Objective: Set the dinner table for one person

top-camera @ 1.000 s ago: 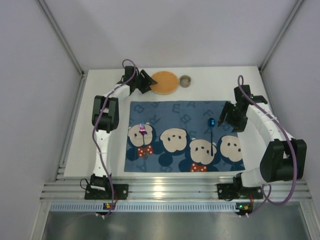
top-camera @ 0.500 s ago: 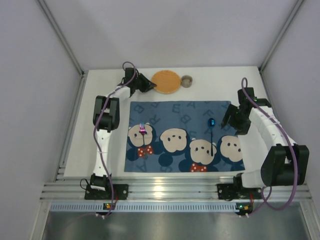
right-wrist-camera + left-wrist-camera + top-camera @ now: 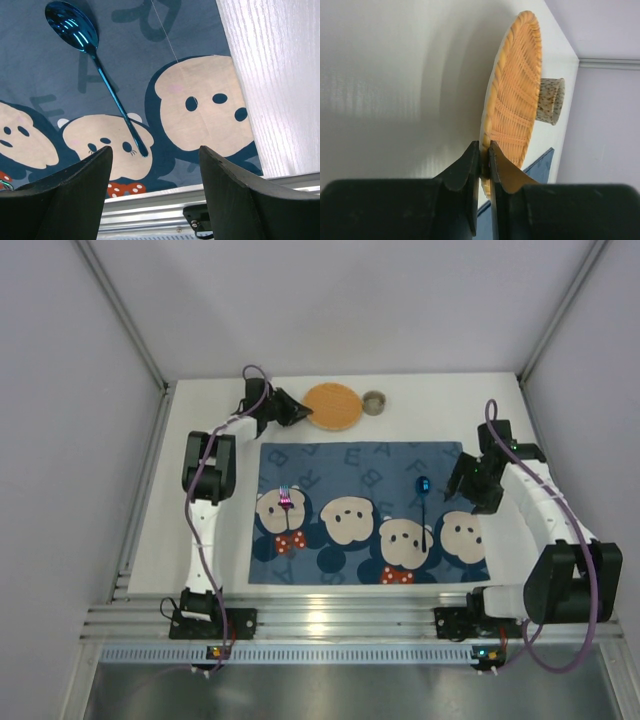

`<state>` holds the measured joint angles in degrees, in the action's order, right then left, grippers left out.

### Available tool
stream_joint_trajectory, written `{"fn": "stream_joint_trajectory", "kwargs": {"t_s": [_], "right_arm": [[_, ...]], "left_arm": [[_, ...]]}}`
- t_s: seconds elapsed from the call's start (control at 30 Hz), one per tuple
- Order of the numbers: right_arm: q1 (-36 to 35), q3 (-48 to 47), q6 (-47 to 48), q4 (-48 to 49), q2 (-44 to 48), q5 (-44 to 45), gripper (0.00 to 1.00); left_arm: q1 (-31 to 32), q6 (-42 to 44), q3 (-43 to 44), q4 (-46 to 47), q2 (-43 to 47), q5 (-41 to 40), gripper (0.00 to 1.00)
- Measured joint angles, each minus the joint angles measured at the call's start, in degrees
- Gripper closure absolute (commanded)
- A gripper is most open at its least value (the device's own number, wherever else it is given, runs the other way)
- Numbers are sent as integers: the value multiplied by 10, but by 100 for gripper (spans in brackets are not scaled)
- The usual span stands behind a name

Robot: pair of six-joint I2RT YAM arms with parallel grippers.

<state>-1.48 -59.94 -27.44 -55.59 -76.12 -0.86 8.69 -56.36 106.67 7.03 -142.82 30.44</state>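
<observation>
My left gripper would bring the orange woven plate (image 3: 333, 404) (image 3: 515, 95) along if I lifted it now. Both fingers are shut on either side of the plate's rim.
The white dinner table (image 3: 200, 540) carries a dark blue mouse-print placemat (image 3: 360, 510). My left gripper (image 3: 298, 412) is at the back, shut on the near-left rim of the round orange woven plate (image 3: 333, 404); the left wrist view shows the rim (image 3: 492, 115) pinched between both fingers. A speckled cup (image 3: 372, 401) stands right of the plate and also shows in the left wrist view (image 3: 550, 101). A purple fork (image 3: 284, 497) lies on the mat's left. A blue spoon (image 3: 424, 502) lies on the mat's right and shows in the right wrist view (image 3: 95, 60). My right gripper (image 3: 455, 483) is open and empty, above the mat's right part.
Grey walls enclose the table on three sides. A metal rail (image 3: 330, 622) runs along the near edge by the arm bases. Bare white tabletop (image 3: 280, 75) lies right of the mat.
My left gripper has closed in on the woven plate's rim and now grips it. My right arm has drawn back a little to the right, away from the spoon.
</observation>
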Motion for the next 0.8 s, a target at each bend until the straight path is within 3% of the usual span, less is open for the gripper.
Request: {"fn": "stream_joint_trajectory", "kwargs": {"t_s": [0.3,0.53,0.63,0.8], "right_arm": [[1,3,8,-1,16,-4,31],[2,14,15,5,28,-23,31],[2,21,19,7,37,-33,32],[2,35,25,10,56,-51,32]], "left_arm": [[-16,-57,-73,94,66,72,100],[-17,-105,-260,212,194,146,100],[-11,-78,-349,204,263,166,100],[18,19,-451,112,375,163,100]]}}
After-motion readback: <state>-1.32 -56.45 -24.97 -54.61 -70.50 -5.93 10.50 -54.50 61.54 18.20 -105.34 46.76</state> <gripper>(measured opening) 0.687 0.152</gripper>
